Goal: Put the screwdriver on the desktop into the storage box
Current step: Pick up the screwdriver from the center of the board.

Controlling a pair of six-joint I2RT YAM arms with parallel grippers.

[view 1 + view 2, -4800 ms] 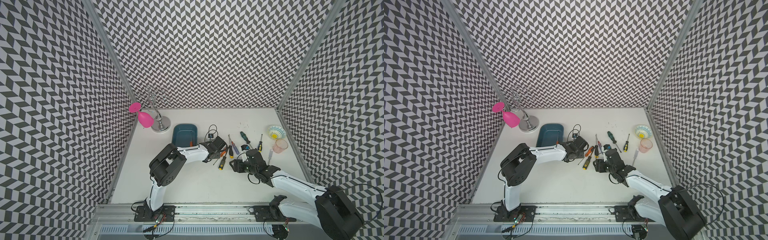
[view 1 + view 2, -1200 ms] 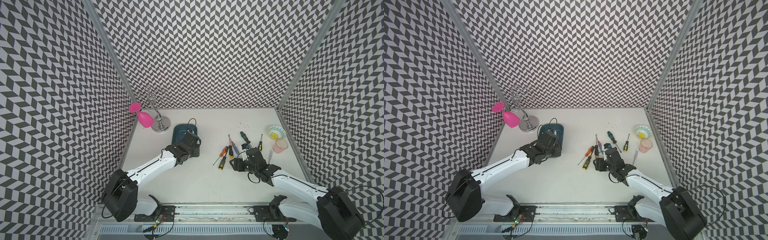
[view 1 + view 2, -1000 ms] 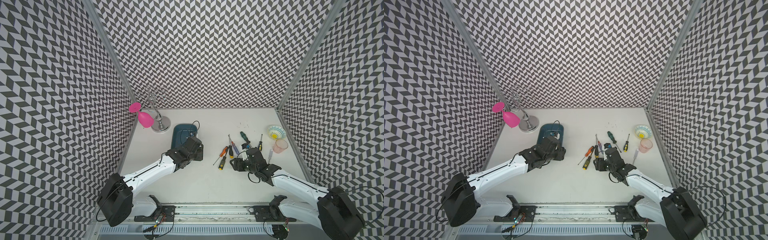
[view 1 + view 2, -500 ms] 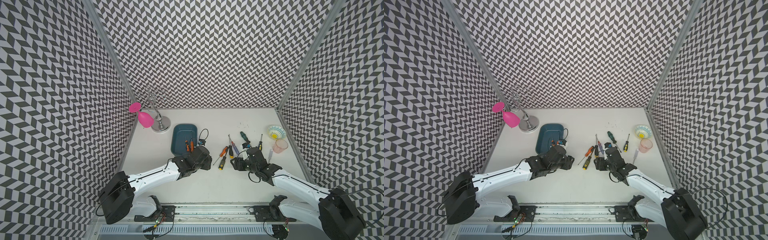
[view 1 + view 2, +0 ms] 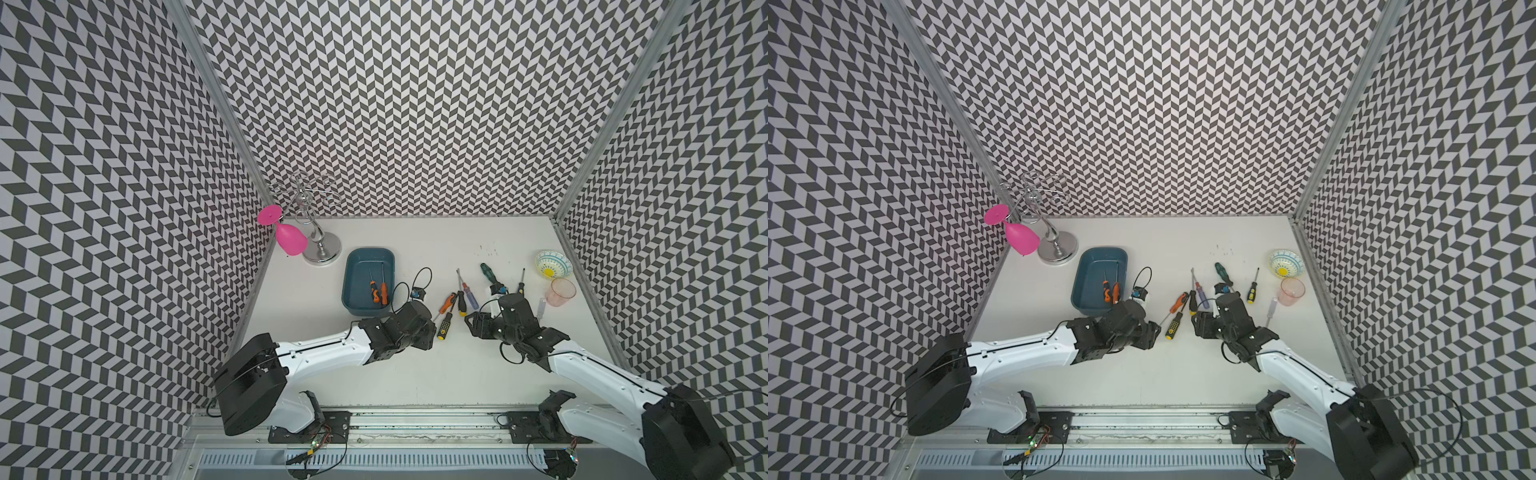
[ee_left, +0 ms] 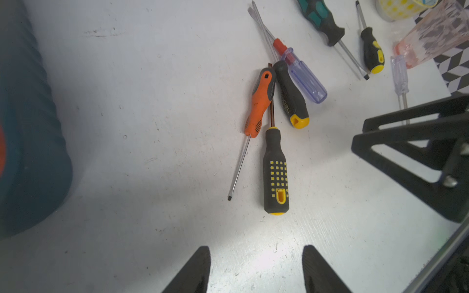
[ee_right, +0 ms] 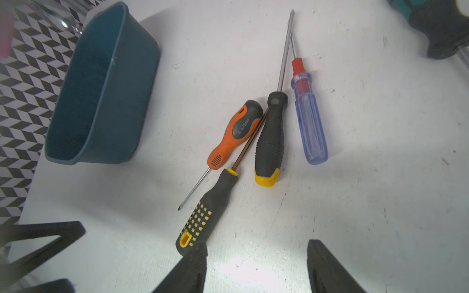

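Note:
My left gripper grabs the yellow-dotted screwdriver across its handle near the handle's loose end next, to lay it lengthwise in the storage box (image 5: 348,277).
The teal storage box (image 5: 348,277) (image 5: 1080,286) stands at the back left of the white desktop (image 5: 415,374), with two orange-handled screwdrivers (image 5: 376,289) lying in it. Right of the box several screwdrivers lie loose in a cluster: an orange-and-grey one (image 6: 258,101) (image 7: 234,134), a black one with yellow dots (image 6: 276,172) (image 7: 203,218), a black one with a yellow cap (image 7: 270,142) and a clear blue one (image 7: 311,126). My left gripper (image 6: 255,251) (image 5: 428,332) hangs open and empty just short of the dotted handle. My right gripper (image 7: 256,246) (image 5: 473,328) is open too, one fingertip beside that handle's end.
A green-handled screwdriver (image 5: 487,272), a small black-and-yellow one (image 5: 520,286) and a small clear one (image 5: 540,307) lie further right. A patterned bowl (image 5: 548,264) and a pink cup (image 5: 561,291) stand by the right rail. A glass rack with a pink goblet (image 5: 291,239) fills the back left corner.
My left arm has swung from over the storage box forward and right to the loose cluster. Two orange-handled screwdrivers now show in the box. The right arm has hardly moved.

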